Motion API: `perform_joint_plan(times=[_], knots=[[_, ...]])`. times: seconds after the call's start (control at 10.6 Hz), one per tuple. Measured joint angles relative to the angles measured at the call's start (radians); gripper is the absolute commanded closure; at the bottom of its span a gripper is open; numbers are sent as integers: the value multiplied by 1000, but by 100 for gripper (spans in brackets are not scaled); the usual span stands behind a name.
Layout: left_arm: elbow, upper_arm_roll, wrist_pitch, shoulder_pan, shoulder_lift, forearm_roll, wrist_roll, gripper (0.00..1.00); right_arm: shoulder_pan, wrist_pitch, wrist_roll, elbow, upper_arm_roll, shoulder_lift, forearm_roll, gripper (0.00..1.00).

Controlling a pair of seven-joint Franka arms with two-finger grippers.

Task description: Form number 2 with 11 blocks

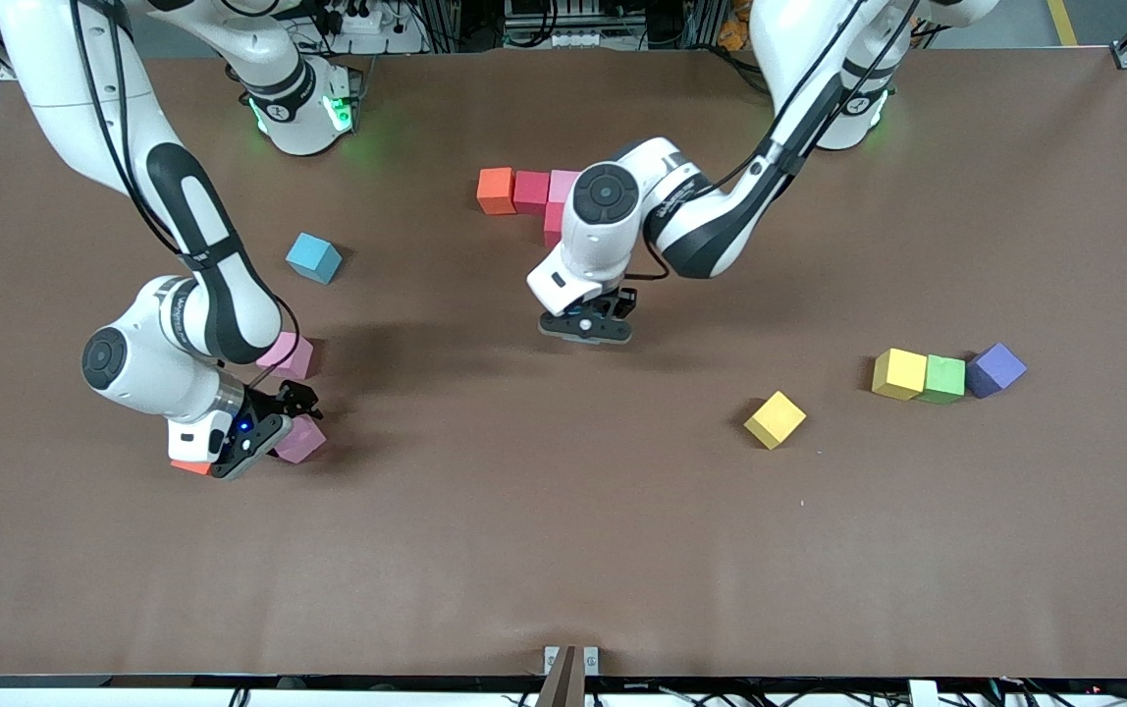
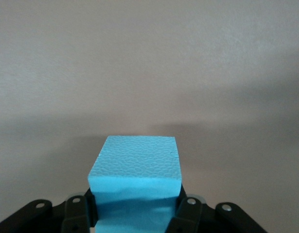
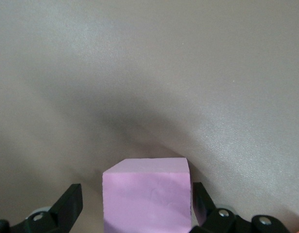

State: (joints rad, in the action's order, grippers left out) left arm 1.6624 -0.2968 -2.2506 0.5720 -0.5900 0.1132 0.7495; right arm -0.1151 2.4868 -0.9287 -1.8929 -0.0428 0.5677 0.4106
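Note:
My right gripper should close: the pink cube is between its fingers.
A row of an orange cube, a red cube and a pink cube lies near the robots' bases. A second red cube touches it, partly hidden by the left arm. My left gripper hovers over bare table just nearer the camera. In its wrist view the left gripper is shut on a blue cube. My right gripper is low at the right arm's end of the table. It is open around a pink cube, which also shows in the right wrist view.
A light blue cube and another pink cube lie near the right arm. An orange cube peeks from under its hand. A yellow cube lies alone. A yellow, green and purple cube sit together.

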Motion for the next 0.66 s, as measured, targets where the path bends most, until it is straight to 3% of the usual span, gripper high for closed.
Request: perform_joint_plan(times=[0.19,0.47,0.57,0.66], knots=[[-11,1,3,13,-19,0,2,100,0,2,-6,0,0,2,0,14],[-11,0,12,56,-40,-2,64,100,0,2,-12,0,0,3,0,14],[-11,0,13,64,-52,-2,75,100,0,1,-27,0,0,3,0,18],[-12,0,13,69,-65,-2,76,100,0,1,-42,0,0,4,0,31]])
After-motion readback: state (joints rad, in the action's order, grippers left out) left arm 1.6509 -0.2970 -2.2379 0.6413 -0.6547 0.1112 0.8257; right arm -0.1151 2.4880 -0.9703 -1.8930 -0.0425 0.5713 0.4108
